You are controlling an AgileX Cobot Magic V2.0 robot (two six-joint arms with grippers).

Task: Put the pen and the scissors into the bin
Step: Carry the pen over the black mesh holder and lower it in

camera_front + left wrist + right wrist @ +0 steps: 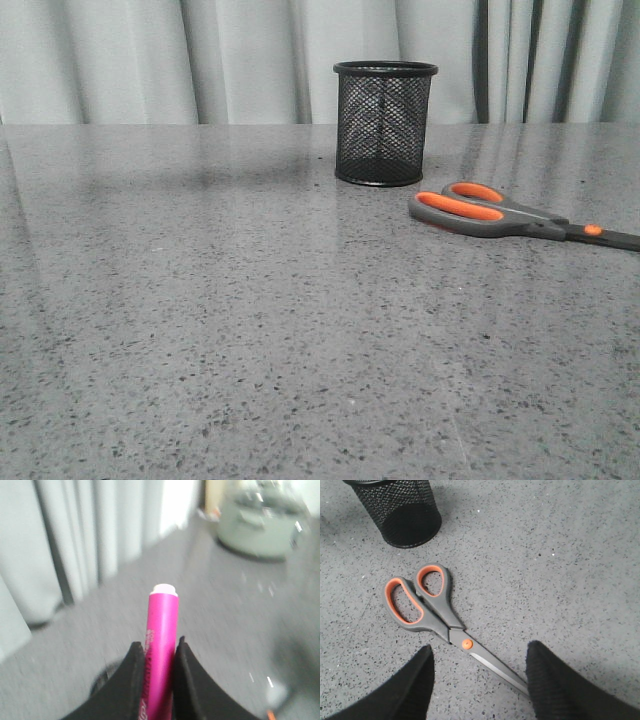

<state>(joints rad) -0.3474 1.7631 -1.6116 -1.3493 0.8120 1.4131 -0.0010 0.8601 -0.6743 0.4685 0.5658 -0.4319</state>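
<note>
I should move the pen about 12 cm across, over the bin, and lower it about 10 cm with my left gripper before opening, because the pink pen (pixel 161 640) isn't over the black mesh bin (pixel 111 680) yet.
The black wire-mesh bin (pixel 384 123) stands upright at the back middle of the grey table; it also shows in the right wrist view (pixel 400 511). The scissors (pixel 505 213) lie flat to its right, closed, handles toward the bin, and show in the right wrist view (pixel 437 616). My right gripper (pixel 479 655) is open above the scissors' blades, its fingers on either side, apart from them. My left gripper (pixel 156 647) is shut on the pink pen (pixel 162 632), held off the table with its white end pointing away from the wrist. Neither gripper shows in the front view.
The speckled grey table (pixel 220 320) runs to pale curtains (pixel 150 60) at the back. In the blurred left wrist view a pale rounded object (pixel 257 522) stands far off on the surface.
</note>
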